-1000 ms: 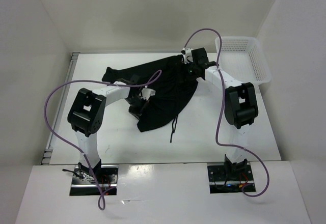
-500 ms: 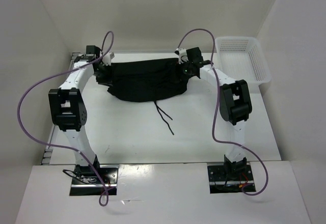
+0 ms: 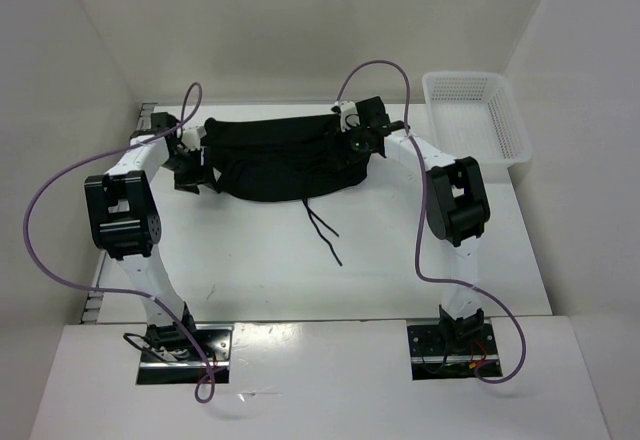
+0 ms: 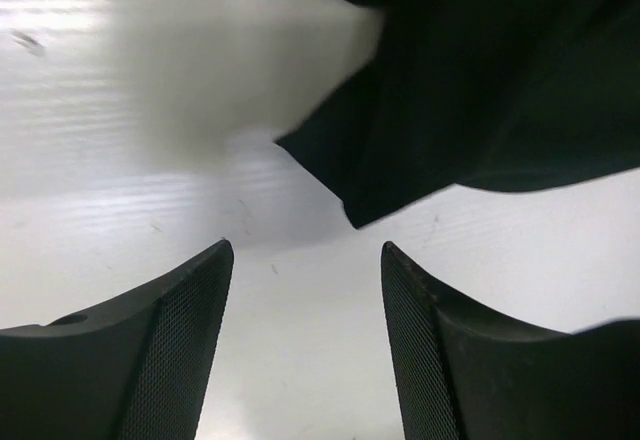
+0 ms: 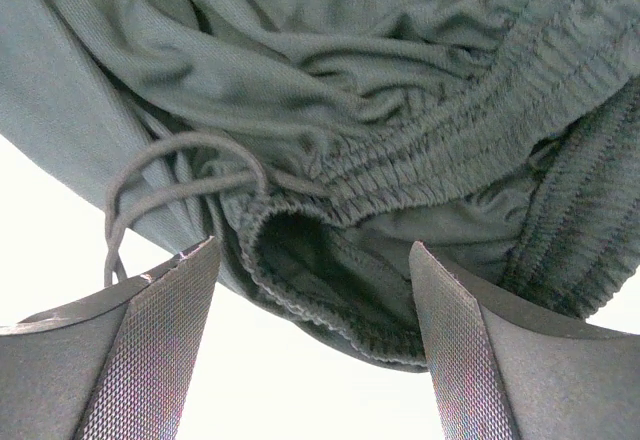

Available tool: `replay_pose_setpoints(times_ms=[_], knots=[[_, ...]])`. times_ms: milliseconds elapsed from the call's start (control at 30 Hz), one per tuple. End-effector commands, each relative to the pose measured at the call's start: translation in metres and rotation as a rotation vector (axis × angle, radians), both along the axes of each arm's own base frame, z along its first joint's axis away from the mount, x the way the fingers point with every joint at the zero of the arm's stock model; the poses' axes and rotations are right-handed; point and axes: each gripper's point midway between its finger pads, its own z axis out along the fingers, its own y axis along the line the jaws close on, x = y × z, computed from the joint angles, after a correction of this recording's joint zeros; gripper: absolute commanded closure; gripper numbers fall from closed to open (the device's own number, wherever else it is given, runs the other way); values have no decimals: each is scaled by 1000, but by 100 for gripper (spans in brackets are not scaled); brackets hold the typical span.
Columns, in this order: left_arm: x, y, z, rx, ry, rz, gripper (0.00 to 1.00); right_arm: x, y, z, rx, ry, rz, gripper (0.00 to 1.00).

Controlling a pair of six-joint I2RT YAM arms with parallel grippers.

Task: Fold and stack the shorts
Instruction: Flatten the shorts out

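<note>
The shorts (image 3: 285,160) still need to be straightened out for folding. My right gripper should next take hold of the elastic waistband (image 3: 352,163) beside the drawstring loop.
The black shorts (image 3: 285,160) lie as a wide band across the far part of the table, and the drawstring (image 3: 322,228) trails toward me from their front edge. My left gripper (image 3: 190,168) is at the band's left end. In the left wrist view it (image 4: 305,247) stands open over bare table, with a corner of the shorts (image 4: 480,80) just ahead of its fingertips. My right gripper (image 3: 352,142) is at the band's right end. It (image 5: 315,245) is open, and the elastic waistband (image 5: 330,290) bulges between its fingers next to a loop of drawstring (image 5: 170,175).
A white mesh basket (image 3: 512,130) stands at the far right corner of the table. Purple cables loop up from both arms. White walls close in the table at the back and both sides.
The left arm swung from the table's middle to the far left, drawing the shorts out into a band, then opened and let go. The right gripper shifted slightly left.
</note>
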Motion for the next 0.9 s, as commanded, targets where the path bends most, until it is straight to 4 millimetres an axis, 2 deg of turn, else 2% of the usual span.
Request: replay_pose_setpoints(times_ms=[0, 100, 167, 233, 267, 333, 367, 433, 500, 533, 567, 600, 633, 667, 767, 800, 867], knots=[[24, 2, 18, -29, -129, -6, 31, 0, -5, 26, -11, -71, 9, 18], [20, -14, 12, -104, -110, -39, 30, -2, -8, 20, -36, -68, 20, 18], [11, -34, 7, -117, -96, -81, 30, -4, -13, 23, -61, -83, 23, 15], [4, -41, 4, -109, -98, -98, 29, -10, -18, 21, -85, -89, 37, 12], [-3, -40, 0, -97, -90, -93, 29, -12, -21, 24, -88, -101, 30, 8], [2, -45, -3, -72, -115, -110, 29, -12, -26, 21, -112, -113, 21, 6], [4, -40, -10, -50, -108, -102, 29, -14, -24, 18, -121, -118, 22, 5], [15, -35, -13, -20, -123, -92, 29, -8, -26, 18, -138, -128, 4, 5], [25, -27, -23, 20, -133, -77, 29, -5, -30, 5, -174, -102, -2, 5], [29, -25, -22, 32, -148, -73, 29, -3, -29, 8, -171, -111, -3, 6], [37, -23, -21, 45, -178, -70, 30, -5, -25, 3, -174, -102, 7, 8], [40, -22, -20, 46, -191, -70, 30, -5, -25, 3, -179, -107, 15, 10], [43, -20, -19, 56, -202, -66, 31, -12, -29, -8, -195, -85, 26, 12], [47, -20, -20, 57, -210, -66, 31, -16, -30, -9, -197, -79, 26, 14], [56, -17, -19, 72, -238, -60, 39, -20, -35, -17, -215, -78, 27, 33], [59, -17, -18, 73, -248, -60, 42, -21, -35, -20, -216, -77, 27, 47], [61, -17, -24, 72, -238, -60, 54, -19, -34, -22, -211, -72, 20, 60]])
